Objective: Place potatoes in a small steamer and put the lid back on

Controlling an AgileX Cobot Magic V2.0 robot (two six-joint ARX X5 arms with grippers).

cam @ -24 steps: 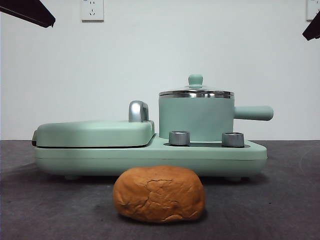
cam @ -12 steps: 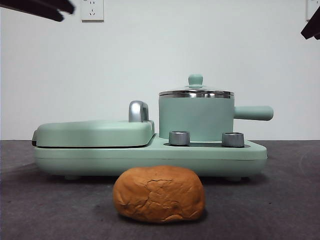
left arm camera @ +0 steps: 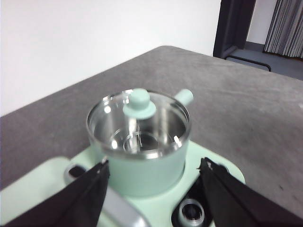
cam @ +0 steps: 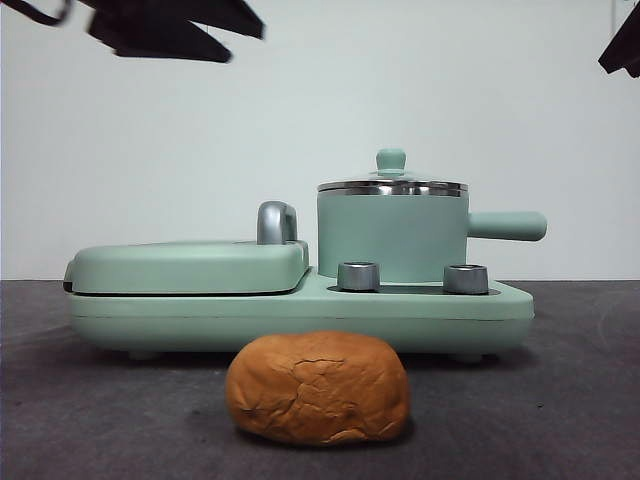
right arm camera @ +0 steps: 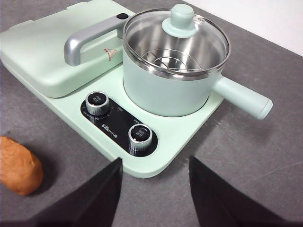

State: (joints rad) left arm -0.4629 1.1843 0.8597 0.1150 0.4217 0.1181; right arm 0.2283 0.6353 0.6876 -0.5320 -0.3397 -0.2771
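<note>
The lid's glass disc spreads across the whole steamer [cam: 392, 238] and is too wide for the gripper's fingers. My left gripper will grab the lid by its narrow mint-green knob [cam: 391, 161] next.
The bread roll [cam: 318, 388] is an orange-brown cracked lump lying on the dark table in front of the appliance; its end also shows in the right wrist view [right arm camera: 16, 165]. The mint-green steamer [cam: 392, 238] stands on the appliance's right half, side handle [cam: 508, 226] pointing right. Its glass lid [cam: 392, 186] sits on the rim, green knob [left arm camera: 139, 101] on top. My left gripper [left arm camera: 154, 163] hovers open high above the appliance, facing the pot [left arm camera: 142, 165], and holds nothing. My right gripper [right arm camera: 155, 161] is open and empty, high off to the right, looking down on the steamer [right arm camera: 165, 90].
A flat mint-green griddle [cam: 190, 265] with a chrome handle [cam: 277, 222] fills the left half of the base. Two steel dials [cam: 359, 276] [cam: 465, 278] sit on the base in front of the pot. The left arm [cam: 170, 30] is dark at top left.
The left arm has swung rightward and further into the top left of the front view. The right arm's tip has barely shifted. Bread roll, pot and lid are unmoved.
</note>
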